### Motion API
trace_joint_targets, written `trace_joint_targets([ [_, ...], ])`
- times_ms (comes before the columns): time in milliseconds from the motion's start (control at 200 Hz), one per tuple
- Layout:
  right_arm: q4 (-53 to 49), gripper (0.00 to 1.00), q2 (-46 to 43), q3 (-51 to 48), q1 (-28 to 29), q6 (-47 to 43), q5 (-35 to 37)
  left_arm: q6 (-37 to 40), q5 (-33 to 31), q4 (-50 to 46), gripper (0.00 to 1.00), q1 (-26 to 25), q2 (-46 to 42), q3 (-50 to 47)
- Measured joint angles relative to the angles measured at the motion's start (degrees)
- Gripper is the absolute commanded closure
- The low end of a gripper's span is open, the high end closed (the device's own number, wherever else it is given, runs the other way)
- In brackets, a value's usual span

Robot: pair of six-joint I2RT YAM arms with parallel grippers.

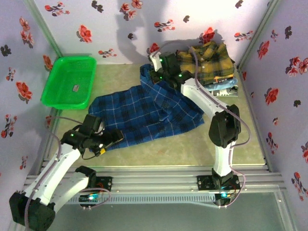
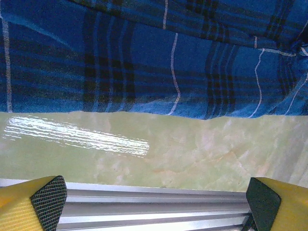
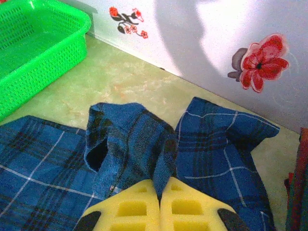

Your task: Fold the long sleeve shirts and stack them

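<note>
My right gripper needs to keep holding the fold and move it about 6 cm outward and about 2 cm down before letting go. The raised fold is still curled, so it would slump in a bunch onto the far end of the shirt if I opened now.
A dark blue plaid long sleeve shirt (image 1: 144, 113) lies spread across the middle of the table. My right gripper (image 1: 155, 76) is at its far end, shut on a raised fold of that blue cloth (image 3: 134, 139); the yellow pads (image 3: 130, 209) meet with the fabric pinched between them. My left gripper (image 1: 114, 136) hovers open at the shirt's near hem (image 2: 154, 57), its fingertips (image 2: 48, 199) wide apart with nothing between them. A mustard-yellow plaid shirt (image 1: 209, 60) sits folded on a pile at the back right, with a light blue one (image 1: 227, 86) under it.
A green plastic basket (image 1: 70, 82) stands at the back left, also in the right wrist view (image 3: 33, 43). Flowered walls (image 1: 120, 24) close in the table on three sides. An aluminium rail (image 2: 154, 207) runs along the near edge, just beneath the left gripper.
</note>
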Motion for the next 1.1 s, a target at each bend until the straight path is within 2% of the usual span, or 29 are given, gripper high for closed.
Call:
trace_joint_targets([
  [180,4.00,1.00,1.60,-0.28,-0.07,-0.44,-1.25,-0.09,0.00,1.01,0.01,-0.22,0.00,-0.09],
  [290,2.89,0.94,7.61,7.37,-0.72,1.07,-1.05,-0.39,0.02,1.18,0.01,-0.55,0.11,-0.09],
  [400,-1.70,0.82,16.50,20.15,-1.86,2.69,1.25,-0.44,0.00,1.55,0.01,-1.38,1.18,-0.07],
  [445,-3.48,0.67,19.23,23.93,-2.29,2.89,3.21,-0.52,0.00,1.70,0.01,-1.90,1.84,-0.04],
  [465,-4.02,0.63,19.85,24.74,-2.40,3.52,4.20,-0.61,-0.02,1.79,0.01,-2.19,2.08,0.00],
  [525,-5.95,0.60,20.50,25.57,-2.75,3.82,7.63,-0.81,-0.07,2.05,0.01,-3.10,2.67,0.26],
  [590,-7.58,0.41,20.28,25.55,-3.15,4.09,10.95,-1.05,-0.44,2.54,0.01,-4.13,3.08,0.52],
  [615,-7.78,0.38,20.00,25.35,-3.26,4.04,12.24,-1.22,-0.57,2.75,0.01,-4.55,3.26,0.57],
  [730,-8.63,0.37,15.15,19.87,-3.43,4.96,17.00,-2.16,-1.38,3.82,0.01,-6.29,4.37,0.57],
  [840,-10.12,0.37,6.36,10.73,-3.26,7.02,17.05,-2.78,-2.32,4.63,0.01,-8.22,5.90,0.70],
  [1100,-12.46,0.52,-19.23,-18.80,-1.31,20.57,12.90,-4.26,-6.45,6.21,0.02,-9.57,12.04,1.29],
])
